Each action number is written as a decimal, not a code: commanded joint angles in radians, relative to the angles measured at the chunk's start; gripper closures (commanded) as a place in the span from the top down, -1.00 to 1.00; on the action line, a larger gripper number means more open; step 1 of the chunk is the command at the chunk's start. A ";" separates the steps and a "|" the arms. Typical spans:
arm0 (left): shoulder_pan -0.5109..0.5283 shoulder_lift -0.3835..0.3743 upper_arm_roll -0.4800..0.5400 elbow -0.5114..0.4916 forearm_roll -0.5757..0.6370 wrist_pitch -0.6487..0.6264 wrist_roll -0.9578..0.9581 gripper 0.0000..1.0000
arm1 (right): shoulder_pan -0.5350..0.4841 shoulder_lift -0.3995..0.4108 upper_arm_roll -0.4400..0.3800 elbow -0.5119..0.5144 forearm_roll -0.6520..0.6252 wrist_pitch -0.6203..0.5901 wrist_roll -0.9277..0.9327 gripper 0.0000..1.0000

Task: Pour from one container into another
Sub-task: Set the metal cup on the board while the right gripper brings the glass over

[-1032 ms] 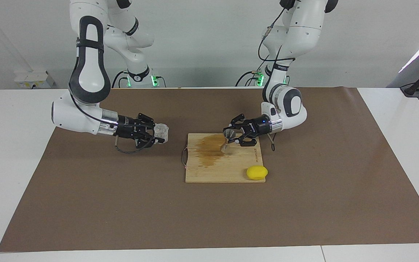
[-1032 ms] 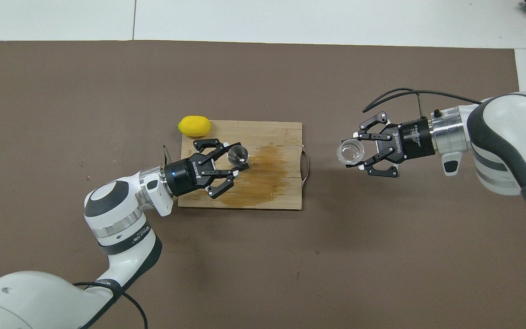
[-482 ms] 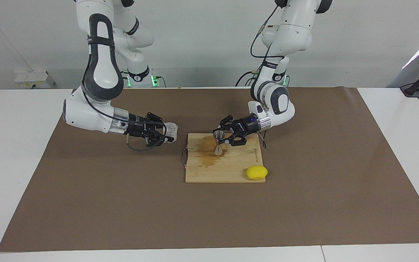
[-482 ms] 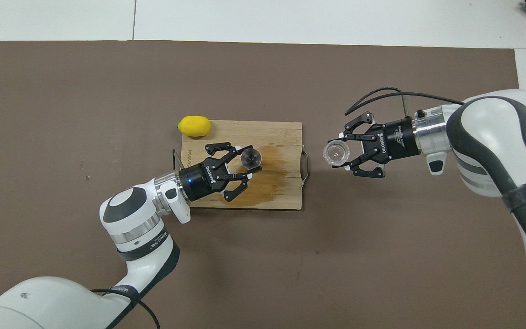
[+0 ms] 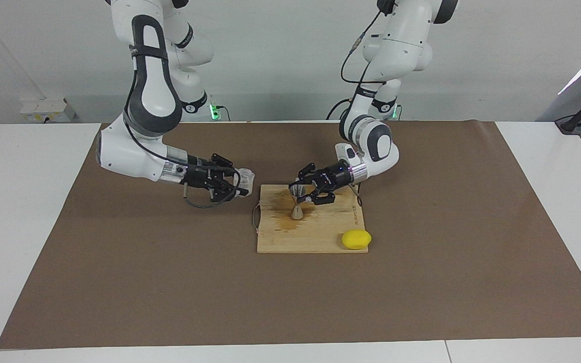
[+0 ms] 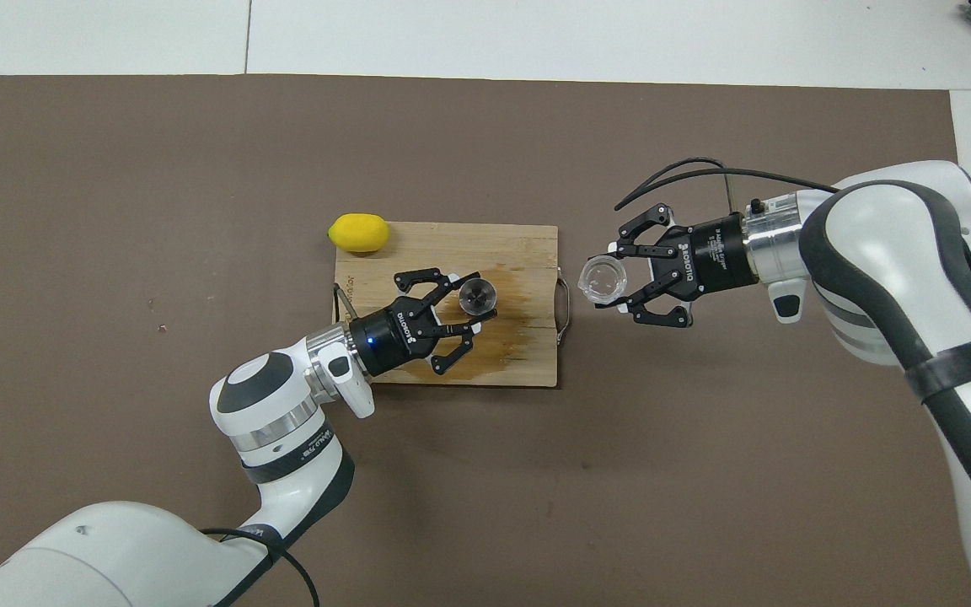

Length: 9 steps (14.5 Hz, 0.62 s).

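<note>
The metal jigger (image 6: 477, 295) is upright and low over the wooden cutting board's middle (image 6: 512, 334), so my left gripper lets go next.
My right gripper (image 5: 242, 182) is shut on the small clear glass cup (image 5: 246, 177), held upright above the brown mat just off the cutting board's handle end; the cup also shows in the overhead view (image 6: 603, 281) within the right gripper (image 6: 609, 282). My left gripper (image 5: 301, 193) is shut on the upper cone of the metal jigger (image 5: 296, 204), which stands upright over the wooden cutting board (image 5: 321, 237). In the overhead view the jigger (image 6: 477, 295) sits in the left gripper (image 6: 479, 300). I cannot tell whether the jigger's foot touches the board.
The cutting board (image 6: 452, 240) carries a brown wet stain (image 6: 502, 337) and has a metal handle (image 6: 564, 308) at the right arm's end. A yellow lemon (image 5: 356, 239) (image 6: 358, 233) lies at the board's corner farthest from the robots, toward the left arm's end.
The right gripper has carried the cup toward the board. The left gripper has carried the jigger across the board toward the cup. The gap between them has shrunk.
</note>
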 commanded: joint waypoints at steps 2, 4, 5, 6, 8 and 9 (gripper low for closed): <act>-0.027 0.003 0.011 0.013 -0.025 0.015 0.023 -0.04 | 0.034 -0.010 -0.002 0.013 -0.039 0.031 0.030 -1.00; -0.028 0.005 0.013 0.012 -0.026 0.021 0.023 0.12 | 0.050 -0.009 -0.001 0.028 -0.067 0.039 0.057 -1.00; -0.028 0.005 0.013 0.013 -0.026 0.031 0.023 0.12 | 0.061 -0.007 -0.002 0.037 -0.075 0.037 0.066 -1.00; -0.031 0.005 0.013 0.013 -0.026 0.039 0.023 0.12 | 0.069 -0.004 -0.001 0.049 -0.084 0.039 0.075 -1.00; -0.033 0.008 0.013 0.013 -0.026 0.059 0.023 0.21 | 0.083 0.002 -0.001 0.068 -0.116 0.039 0.098 -1.00; -0.033 0.008 0.013 0.013 -0.026 0.059 0.023 0.27 | 0.096 0.004 -0.002 0.069 -0.130 0.040 0.102 -1.00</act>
